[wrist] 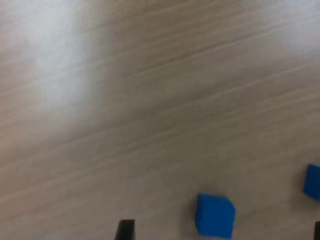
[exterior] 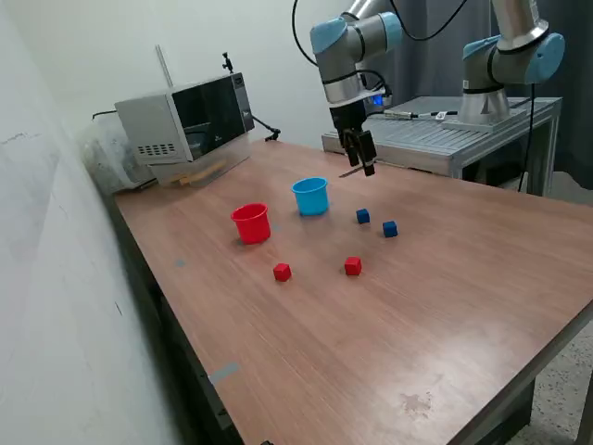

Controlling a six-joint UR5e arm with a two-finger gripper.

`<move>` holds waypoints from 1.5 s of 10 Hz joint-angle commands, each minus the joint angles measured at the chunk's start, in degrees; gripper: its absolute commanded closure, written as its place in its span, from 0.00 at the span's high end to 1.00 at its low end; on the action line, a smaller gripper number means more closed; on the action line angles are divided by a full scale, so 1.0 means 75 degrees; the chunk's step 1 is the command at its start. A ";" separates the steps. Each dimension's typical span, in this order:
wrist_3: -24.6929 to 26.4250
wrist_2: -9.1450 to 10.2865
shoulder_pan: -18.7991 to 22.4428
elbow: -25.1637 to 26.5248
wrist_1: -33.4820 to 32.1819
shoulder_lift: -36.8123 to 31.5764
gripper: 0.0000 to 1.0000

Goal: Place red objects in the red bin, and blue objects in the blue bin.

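My gripper needs to take hold of the dark blue cube by two opposite sides next, so that I can sort it into the blue bin (exterior: 311, 197).
The red bin (exterior: 251, 223) and the blue bin (exterior: 311, 197) stand upright side by side on the wooden table (exterior: 435, 306). To the exterior view's right of the blue bin lie two dark blue cubes (exterior: 362, 216) (exterior: 390, 229). Two red cubes (exterior: 282, 272) (exterior: 352, 267) lie nearer the front. My gripper (exterior: 367, 169) hangs above the table, just behind the blue cubes, open and holding nothing. In the wrist view one blue cube (wrist: 215, 215) sits between the spread fingers, with a dark fingertip (wrist: 125, 231) beside it. The other blue cube (wrist: 313, 183) is cut by the frame edge.
A microwave-like box (exterior: 190, 120) stands at the table's back corner on the exterior view's left. Behind the table is a metal bench (exterior: 463, 139) with a second arm (exterior: 505, 56). A wall runs along the exterior view's left.
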 commanded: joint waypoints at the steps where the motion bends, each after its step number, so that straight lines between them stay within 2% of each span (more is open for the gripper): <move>1: 0.0076 0.0266 0.0153 0.0030 -0.0086 0.0517 1.00; 2: 0.0076 0.0663 0.0247 0.0006 -0.0121 0.0786 1.00; 4: 0.0064 0.0679 0.0470 -0.0122 -0.0355 0.1092 1.00; 7: 0.0064 0.0655 0.0389 -0.0252 -0.0555 0.1339 1.00; 12: 0.0123 0.0363 0.0283 -0.0380 -0.0637 0.1386 1.00; 14: 0.0205 0.0059 0.0039 -0.0404 -0.0661 0.1386 1.00; 15: 0.0217 0.0058 0.0014 -0.0427 -0.0672 0.1398 1.00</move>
